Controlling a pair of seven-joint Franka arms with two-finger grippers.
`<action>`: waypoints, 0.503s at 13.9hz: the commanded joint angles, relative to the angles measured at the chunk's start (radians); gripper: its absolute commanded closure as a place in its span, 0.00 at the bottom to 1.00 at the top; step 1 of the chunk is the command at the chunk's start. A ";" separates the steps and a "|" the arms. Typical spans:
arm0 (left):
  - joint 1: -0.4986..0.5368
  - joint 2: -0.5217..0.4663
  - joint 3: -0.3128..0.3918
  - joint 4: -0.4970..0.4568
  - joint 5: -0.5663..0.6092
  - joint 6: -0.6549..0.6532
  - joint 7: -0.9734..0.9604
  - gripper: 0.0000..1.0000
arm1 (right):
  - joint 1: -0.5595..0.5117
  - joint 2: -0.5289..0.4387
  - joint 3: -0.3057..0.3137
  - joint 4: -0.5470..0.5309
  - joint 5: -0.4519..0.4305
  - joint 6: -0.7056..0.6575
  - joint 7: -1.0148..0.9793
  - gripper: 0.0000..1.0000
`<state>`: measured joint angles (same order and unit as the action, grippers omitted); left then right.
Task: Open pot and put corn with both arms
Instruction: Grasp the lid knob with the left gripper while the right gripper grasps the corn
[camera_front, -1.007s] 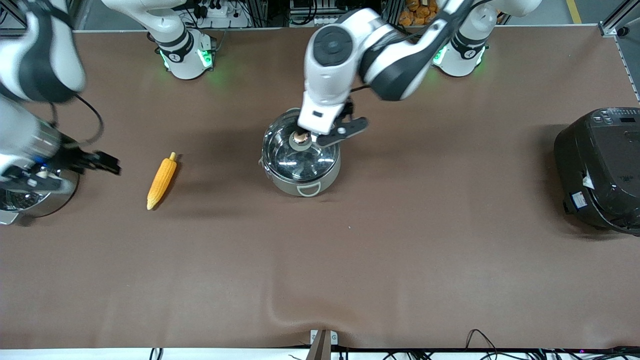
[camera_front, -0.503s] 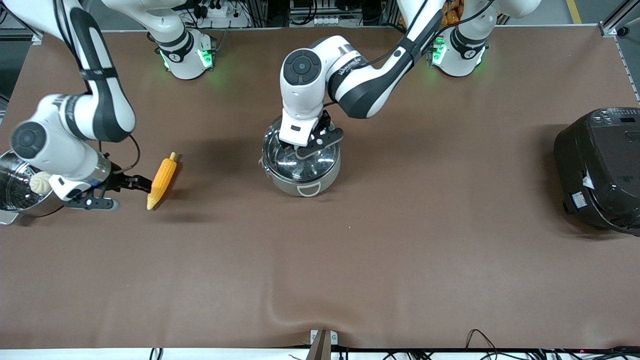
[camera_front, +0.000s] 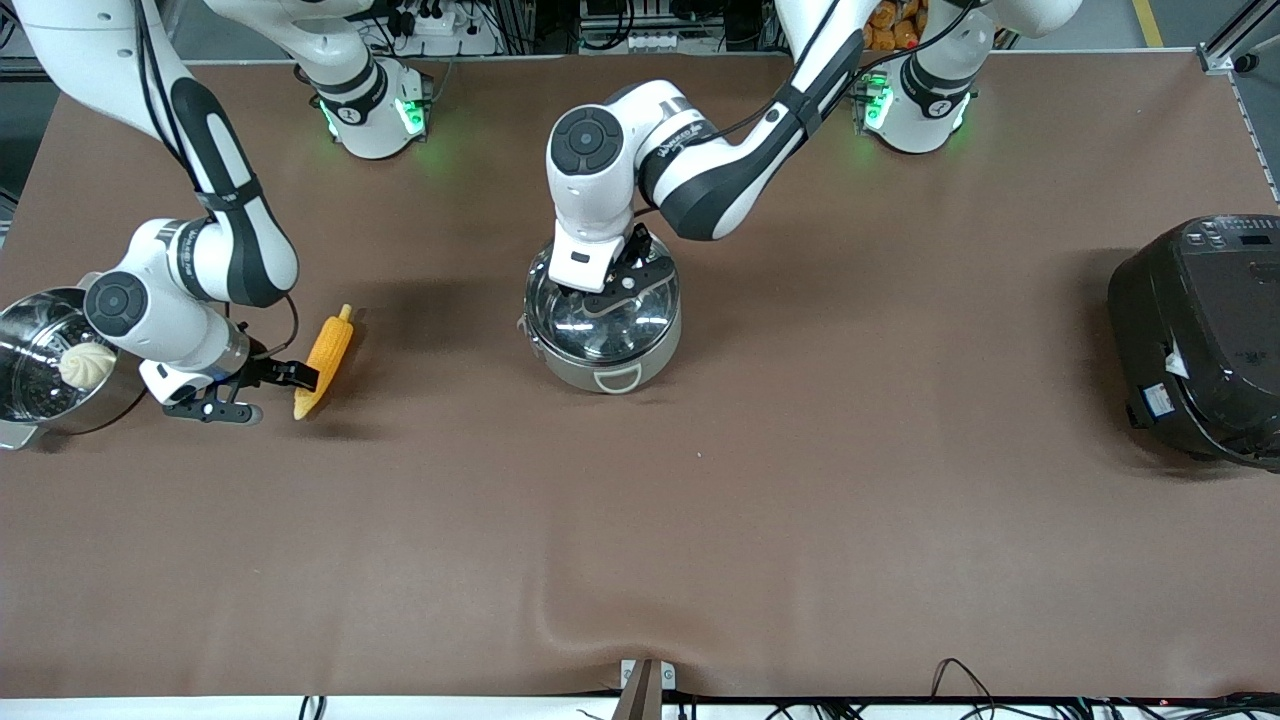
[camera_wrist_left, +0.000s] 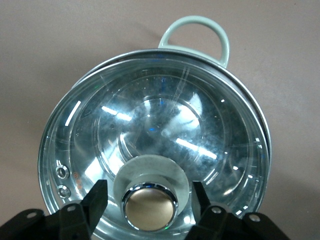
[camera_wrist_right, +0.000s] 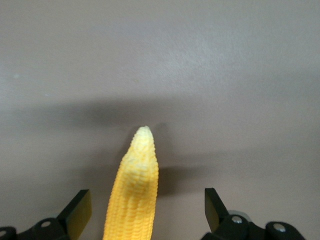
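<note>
The corn needs to go into the steel pot, so my right gripper needs to grab the corn's thick middle (camera_front: 330, 353) next.
The steel pot (camera_front: 602, 352) stands mid-table with its glass lid (camera_front: 590, 325) on. My left gripper (camera_front: 607, 289) is over the lid, closing. In the left wrist view the gripper (camera_wrist_left: 149, 199) has one finger on each side of the tan knob (camera_wrist_left: 150, 208) with small gaps, above the lid (camera_wrist_left: 150, 130). The yellow corn (camera_front: 326, 358) lies on the table toward the right arm's end. My right gripper (camera_front: 285, 392) is open at the corn's pointed end. In the right wrist view the gripper (camera_wrist_right: 146, 207) has its fingers (camera_wrist_right: 80, 210) on both sides of the corn (camera_wrist_right: 134, 195), not touching it.
A steel steamer pot (camera_front: 25, 395) with a white bun (camera_front: 86, 364) stands at the table edge by the right arm's wrist. A big black rice cooker (camera_front: 1200, 340) stands at the left arm's end. The brown table cover has a wrinkle (camera_front: 560, 620) near the front edge.
My right gripper came down from beside the steamer pot to the corn and now has it between its fingers. My left gripper lowered around the lid knob. Pot and corn have not moved.
</note>
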<state>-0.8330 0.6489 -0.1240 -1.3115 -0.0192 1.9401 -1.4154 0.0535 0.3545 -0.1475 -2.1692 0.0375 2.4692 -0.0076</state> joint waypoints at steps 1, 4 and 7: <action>-0.014 0.012 0.007 0.018 0.027 0.002 -0.025 0.28 | -0.012 0.023 0.011 -0.006 0.048 0.020 0.001 0.00; -0.018 0.015 0.007 0.015 0.028 0.002 -0.025 0.31 | -0.001 0.043 0.011 -0.006 0.120 0.022 0.000 0.00; -0.018 0.015 0.006 0.011 0.027 0.002 -0.025 0.37 | 0.002 0.047 0.011 -0.006 0.122 0.020 0.000 0.00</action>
<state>-0.8404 0.6586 -0.1240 -1.3116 -0.0189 1.9401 -1.4156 0.0529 0.4008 -0.1404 -2.1697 0.1376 2.4794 -0.0070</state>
